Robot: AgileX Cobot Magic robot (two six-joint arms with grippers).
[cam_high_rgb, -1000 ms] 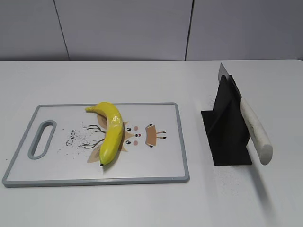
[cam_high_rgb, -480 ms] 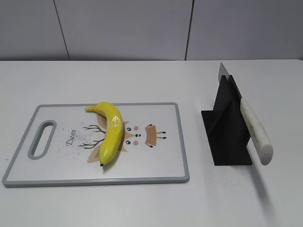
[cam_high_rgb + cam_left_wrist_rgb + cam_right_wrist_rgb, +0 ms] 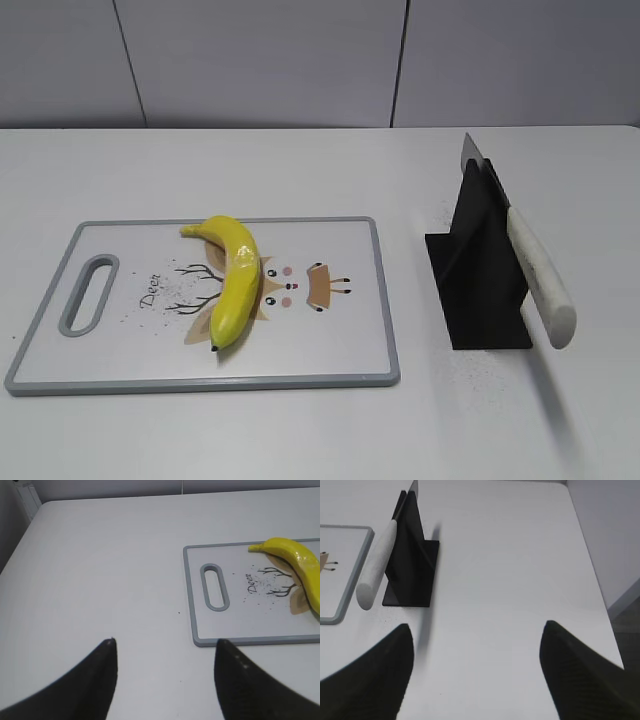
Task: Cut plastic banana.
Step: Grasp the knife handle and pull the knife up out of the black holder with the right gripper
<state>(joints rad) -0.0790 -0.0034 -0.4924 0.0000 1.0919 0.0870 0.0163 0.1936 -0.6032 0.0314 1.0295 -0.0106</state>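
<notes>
The right gripper grabs the knife by its white handle next, which leaves the blade free to cut the plastic banana.
The yellow plastic banana lies on a white cutting board with a grey rim and a deer drawing; it also shows in the left wrist view. A knife with a white handle rests slanted in a black stand, blade up; it also shows in the right wrist view. My left gripper is open and empty over bare table left of the board. My right gripper is open and empty, right of the stand. Neither gripper shows in the exterior view.
The cutting board has a handle slot at its left end. The white table ends at a right edge near the right gripper. A grey panelled wall stands behind the table.
</notes>
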